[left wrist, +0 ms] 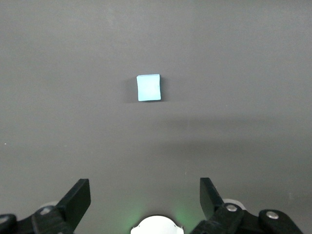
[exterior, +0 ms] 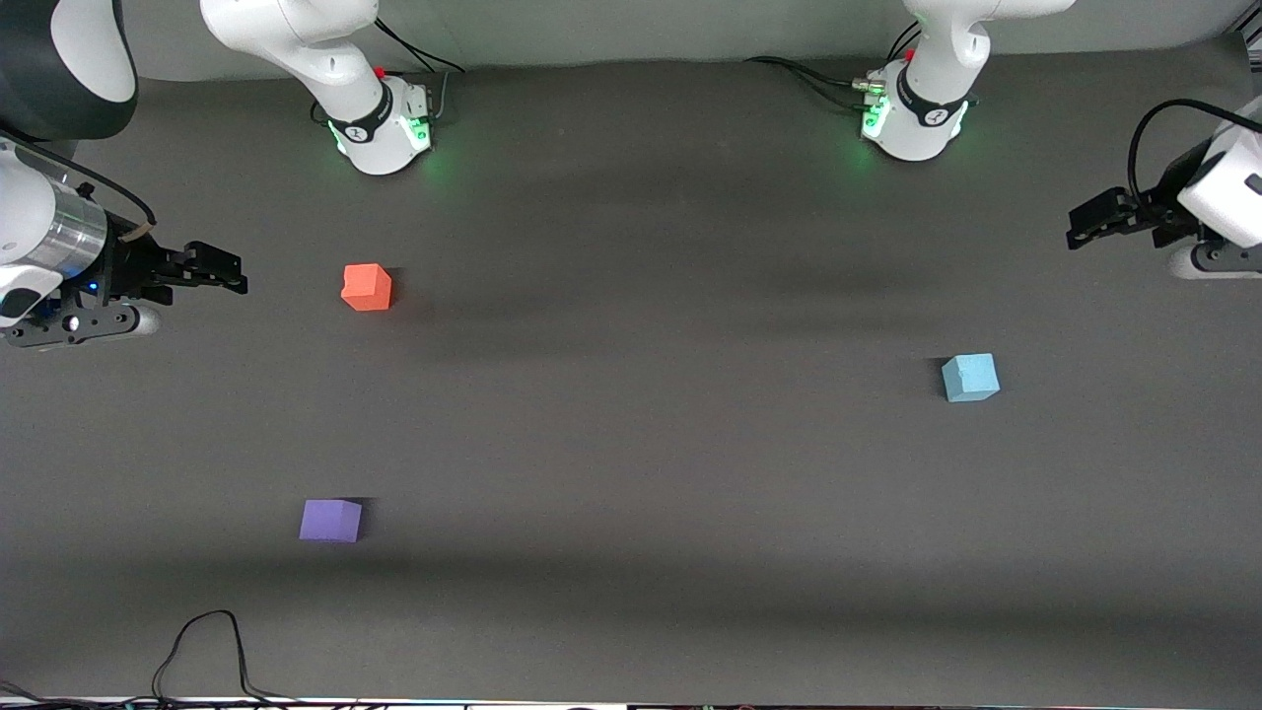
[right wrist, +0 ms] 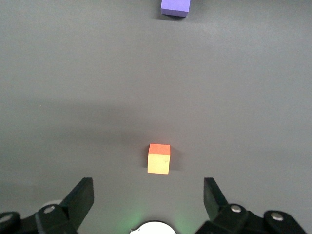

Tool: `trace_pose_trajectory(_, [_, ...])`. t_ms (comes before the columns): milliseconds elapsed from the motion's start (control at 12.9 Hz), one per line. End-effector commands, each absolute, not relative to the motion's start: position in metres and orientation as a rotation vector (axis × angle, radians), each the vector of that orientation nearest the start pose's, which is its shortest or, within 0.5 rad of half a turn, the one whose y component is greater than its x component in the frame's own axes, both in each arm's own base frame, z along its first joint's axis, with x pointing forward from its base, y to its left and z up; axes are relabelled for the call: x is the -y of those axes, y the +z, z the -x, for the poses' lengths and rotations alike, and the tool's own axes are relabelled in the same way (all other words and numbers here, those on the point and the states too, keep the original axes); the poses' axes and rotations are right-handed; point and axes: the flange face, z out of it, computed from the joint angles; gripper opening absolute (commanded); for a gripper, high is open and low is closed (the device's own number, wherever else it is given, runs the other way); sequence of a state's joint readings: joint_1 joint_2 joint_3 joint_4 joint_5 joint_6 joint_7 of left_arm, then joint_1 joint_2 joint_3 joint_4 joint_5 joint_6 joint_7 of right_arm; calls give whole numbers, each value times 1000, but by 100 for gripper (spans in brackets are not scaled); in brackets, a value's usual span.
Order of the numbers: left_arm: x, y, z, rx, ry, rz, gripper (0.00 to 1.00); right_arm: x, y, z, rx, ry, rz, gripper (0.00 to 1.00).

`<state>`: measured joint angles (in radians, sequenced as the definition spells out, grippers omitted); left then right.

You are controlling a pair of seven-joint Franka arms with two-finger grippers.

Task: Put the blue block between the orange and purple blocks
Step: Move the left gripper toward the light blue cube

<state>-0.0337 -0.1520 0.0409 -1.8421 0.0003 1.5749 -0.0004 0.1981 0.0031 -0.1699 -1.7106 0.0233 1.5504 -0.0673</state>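
Note:
My left gripper picks up the blue block (exterior: 970, 377) by its opposite sides next, to set it between the orange and purple blocks.
The blue block (exterior: 970, 377) sits on the dark table toward the left arm's end; it also shows in the left wrist view (left wrist: 148, 87). The orange block (exterior: 367, 287) and the purple block (exterior: 330, 520) sit toward the right arm's end, the purple one nearer the front camera. Both show in the right wrist view, orange (right wrist: 159, 159) and purple (right wrist: 175, 7). My left gripper (exterior: 1085, 225) (left wrist: 145, 187) is open and empty at its end of the table, apart from the blue block. My right gripper (exterior: 225, 270) (right wrist: 148, 187) is open and empty, beside the orange block.
The two arm bases (exterior: 389, 128) (exterior: 912, 123) stand along the table's edge farthest from the front camera. A black cable (exterior: 207, 641) loops on the table at the edge nearest that camera, near the purple block's end.

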Motion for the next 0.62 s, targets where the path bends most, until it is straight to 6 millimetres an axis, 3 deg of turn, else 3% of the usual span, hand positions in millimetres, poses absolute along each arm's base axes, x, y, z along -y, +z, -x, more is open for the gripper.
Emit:
trace_pose_trajectory(0, [-5,556,-502,-15,147,3138,100,-19,558,-544,165,248,3088,100])
trace_pose_trajectory(155, [-6,523,-517,-11,159,3135,100,-18,557,-544,165,250,3088,100])
trace_pose_trajectory(541, [-19,395,-526,-1,144,3107,100,-17,556,-545,162,248,3088,100])
